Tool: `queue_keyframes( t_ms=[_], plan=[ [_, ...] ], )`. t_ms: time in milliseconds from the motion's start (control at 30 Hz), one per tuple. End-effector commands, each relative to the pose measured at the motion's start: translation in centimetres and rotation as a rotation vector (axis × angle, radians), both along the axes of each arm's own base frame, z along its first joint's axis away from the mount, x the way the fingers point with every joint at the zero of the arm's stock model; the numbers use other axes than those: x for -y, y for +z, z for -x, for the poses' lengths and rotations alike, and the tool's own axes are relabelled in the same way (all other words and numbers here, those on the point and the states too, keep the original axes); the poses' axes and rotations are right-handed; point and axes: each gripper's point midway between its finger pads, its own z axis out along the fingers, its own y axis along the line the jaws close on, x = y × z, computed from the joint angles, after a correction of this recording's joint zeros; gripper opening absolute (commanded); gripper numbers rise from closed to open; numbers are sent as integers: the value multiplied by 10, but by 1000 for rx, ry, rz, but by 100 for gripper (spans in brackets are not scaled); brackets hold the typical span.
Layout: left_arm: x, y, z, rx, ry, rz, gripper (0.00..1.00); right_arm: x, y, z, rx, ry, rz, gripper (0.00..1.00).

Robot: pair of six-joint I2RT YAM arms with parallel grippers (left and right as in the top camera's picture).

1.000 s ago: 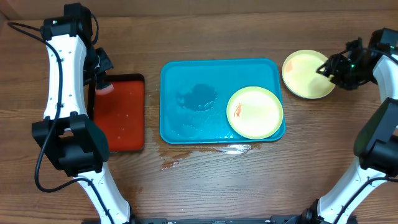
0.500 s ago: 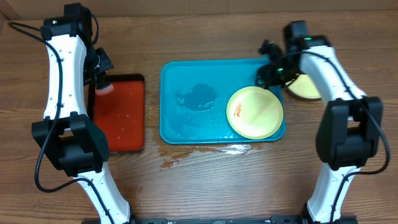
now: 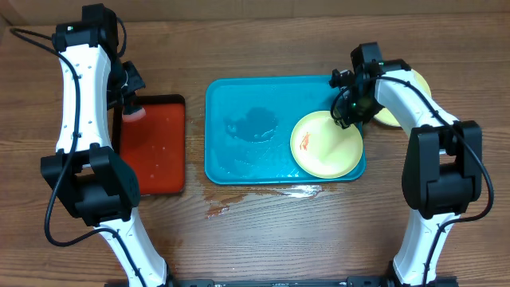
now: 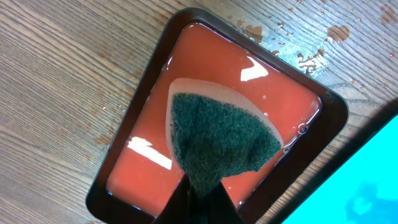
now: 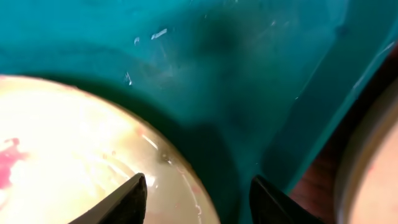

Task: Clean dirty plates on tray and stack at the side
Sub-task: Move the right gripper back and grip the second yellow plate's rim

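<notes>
I need to move my right gripper about 5 cm back toward my base and about 3 cm to the left before closing it on the plate's rim, since my fingers are above the plate's rim and its shadow shows alongside.
A pale yellow plate (image 3: 323, 145) with an orange-red smear lies at the right end of the teal tray (image 3: 239, 96). My right gripper (image 3: 347, 114) is open and hovers over the plate's upper right rim; the right wrist view shows the plate's rim (image 5: 93, 155) between the spread fingers (image 5: 196, 196), apart from them. A second yellow plate (image 3: 414, 84) lies on the table right of the tray, partly hidden by my right arm. The blue plate is out of view. My left gripper (image 3: 129, 104) is shut on a green-backed sponge (image 4: 217, 137) above the red tray (image 4: 143, 93).
The narrow red tray with a black rim (image 3: 155, 147) holds reddish liquid left of the teal tray. Water drops and a wet patch (image 3: 299, 191) lie on the wood in front of the teal tray. A wet smear (image 3: 253, 123) marks the teal tray's middle.
My right arm has swung left from the plate at the far right and come down over the upper right rim of the plate on the tray. The left arm has not moved.
</notes>
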Motion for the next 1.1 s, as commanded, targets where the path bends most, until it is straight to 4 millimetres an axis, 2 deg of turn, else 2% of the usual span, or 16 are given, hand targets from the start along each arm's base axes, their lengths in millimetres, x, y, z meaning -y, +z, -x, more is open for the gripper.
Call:
queue_keyframes(
  t_ms=[0,100,367,533,867,933,1000,1067],
  plan=[
    [5,0,0,2,-12,25,4,-1,5,9,-15,-30,-7,53],
    [5,0,0,3,-12,27,4,1,4,23,-78,-92,-2,53],
    [6,0,0,4,-12,32,4,4,5,55,-230,-312,9,61],
    [7,0,0,5,-14,39,4,-6,7,68,-302,-365,-41,63],
    [10,0,-1,7,-23,52,4,-3,-2,97,-414,-476,-3,67],
    [10,0,-1,7,-23,54,4,-3,-4,98,-415,-481,-2,63],
    [15,-1,-2,11,-37,79,4,-3,-5,94,-396,-484,-9,47],
    [22,-1,-4,18,-74,116,4,-4,-6,89,-379,-505,-16,41]
  ],
)
